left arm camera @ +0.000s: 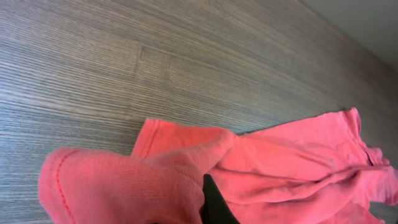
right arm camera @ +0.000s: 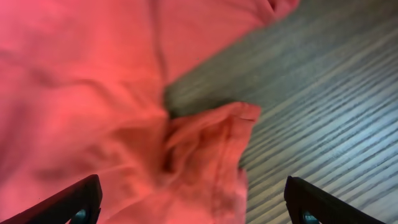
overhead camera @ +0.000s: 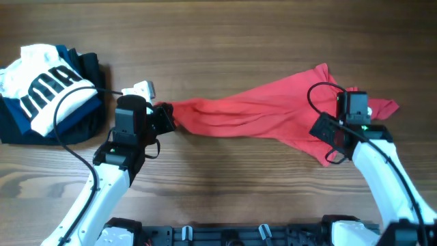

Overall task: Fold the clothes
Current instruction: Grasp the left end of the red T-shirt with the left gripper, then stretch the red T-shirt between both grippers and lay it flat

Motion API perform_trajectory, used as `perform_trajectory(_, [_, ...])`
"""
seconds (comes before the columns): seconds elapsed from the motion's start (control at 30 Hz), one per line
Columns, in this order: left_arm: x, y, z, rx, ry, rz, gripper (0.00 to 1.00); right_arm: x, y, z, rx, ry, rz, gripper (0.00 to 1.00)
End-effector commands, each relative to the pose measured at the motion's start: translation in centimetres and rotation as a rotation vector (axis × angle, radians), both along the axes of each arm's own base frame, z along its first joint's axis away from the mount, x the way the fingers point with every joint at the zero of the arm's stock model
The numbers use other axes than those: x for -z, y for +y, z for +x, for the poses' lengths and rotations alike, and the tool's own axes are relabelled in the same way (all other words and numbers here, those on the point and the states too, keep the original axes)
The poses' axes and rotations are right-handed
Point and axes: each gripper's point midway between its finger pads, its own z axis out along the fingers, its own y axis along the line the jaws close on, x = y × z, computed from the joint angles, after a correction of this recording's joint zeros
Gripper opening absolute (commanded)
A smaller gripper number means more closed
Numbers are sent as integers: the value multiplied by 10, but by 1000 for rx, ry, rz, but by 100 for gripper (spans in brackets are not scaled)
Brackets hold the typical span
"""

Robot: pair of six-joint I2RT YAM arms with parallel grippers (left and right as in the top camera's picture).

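The garment must be spread flat for folding, so my right gripper should next grab the red garment's hemmed fold (right arm camera: 205, 155) at its wide end, opposite my left gripper.
A red garment (overhead camera: 259, 113) lies stretched across the middle of the wooden table, bunched into a narrow twist at its left end and spread wide at the right. My left gripper (overhead camera: 166, 117) is shut on that left end; in the left wrist view the red cloth (left arm camera: 143, 180) wraps over the fingers and hides most of them. My right gripper (overhead camera: 336, 137) hovers open over the garment's right part; in the right wrist view its two fingertips stand wide apart with a red hemmed fold (right arm camera: 205, 155) between them, untouched.
A pile of folded clothes (overhead camera: 48, 89), white with black lettering over dark navy, sits at the far left of the table. Bare wood (overhead camera: 225, 41) extends behind the garment.
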Motion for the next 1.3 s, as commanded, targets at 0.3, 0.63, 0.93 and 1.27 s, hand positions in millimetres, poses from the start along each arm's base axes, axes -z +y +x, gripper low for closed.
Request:
perform_trajectory(0.3, [-11, 12, 10, -54, -60, 39, 4, 51, 31, -2, -210, 147, 224, 6])
perform_trajectory(0.63, [-68, 24, 46, -155, -332, 35, 4, 30, 107, -18, -468, 112, 630, 4])
perform_trajectory(0.93, [-144, 69, 75, -344, -565, 39, 4, -11, 192, -49, -892, 53, 850, 4])
perform_trajectory(1.27, [-145, 96, 90, -384, -470, 67, 59, -27, 282, -119, -1435, 82, 847, 4])
